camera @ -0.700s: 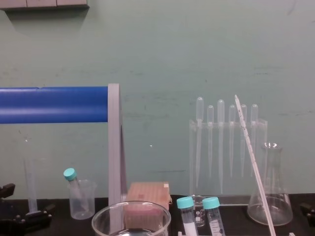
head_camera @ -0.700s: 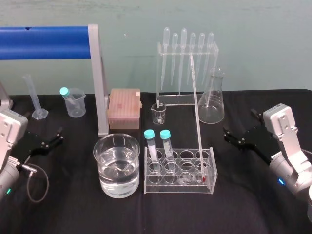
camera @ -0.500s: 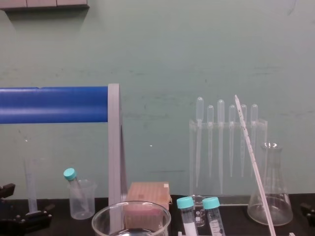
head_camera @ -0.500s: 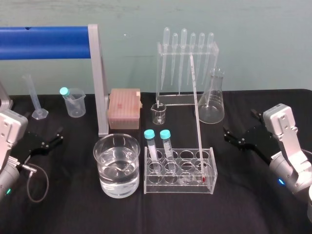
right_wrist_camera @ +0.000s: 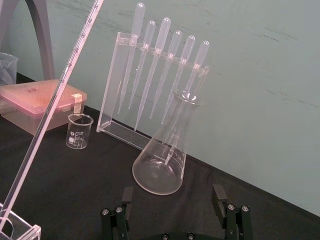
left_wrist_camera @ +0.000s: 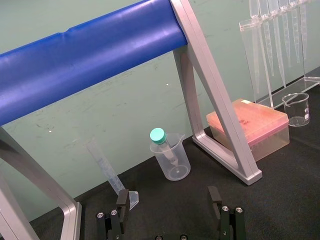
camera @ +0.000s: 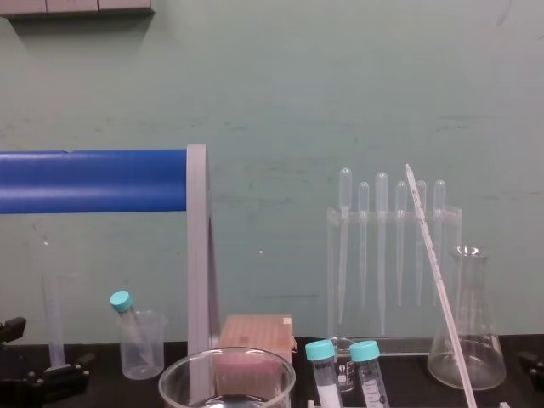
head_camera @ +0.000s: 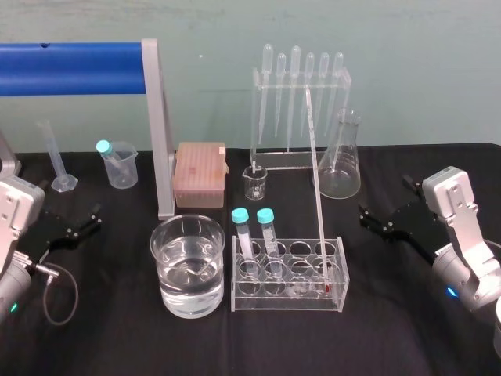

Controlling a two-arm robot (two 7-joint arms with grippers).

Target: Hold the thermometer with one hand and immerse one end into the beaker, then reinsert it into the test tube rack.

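Note:
The right gripper grabs the thermometer by its upper stem next, which stands free, since its lower end sits down in the rack hole.
The thermometer leans in the clear test tube rack, its reddish bulb in a right-hand hole and its top tilted back toward the pipettes; it also crosses the chest view and the right wrist view. The wide beaker, about half full of water, stands just left of the rack. My right gripper is held open above the black cloth to the right of the rack, fingers apart with nothing between them. My left gripper lies open at the far left, well away from the beaker.
Behind the rack stand a small beaker, a pipette stand and a conical flask. A pink tip box, a grey frame with a blue bar, a plastic beaker and a graduated cylinder sit at the back left. Two capped tubes stand in the rack.

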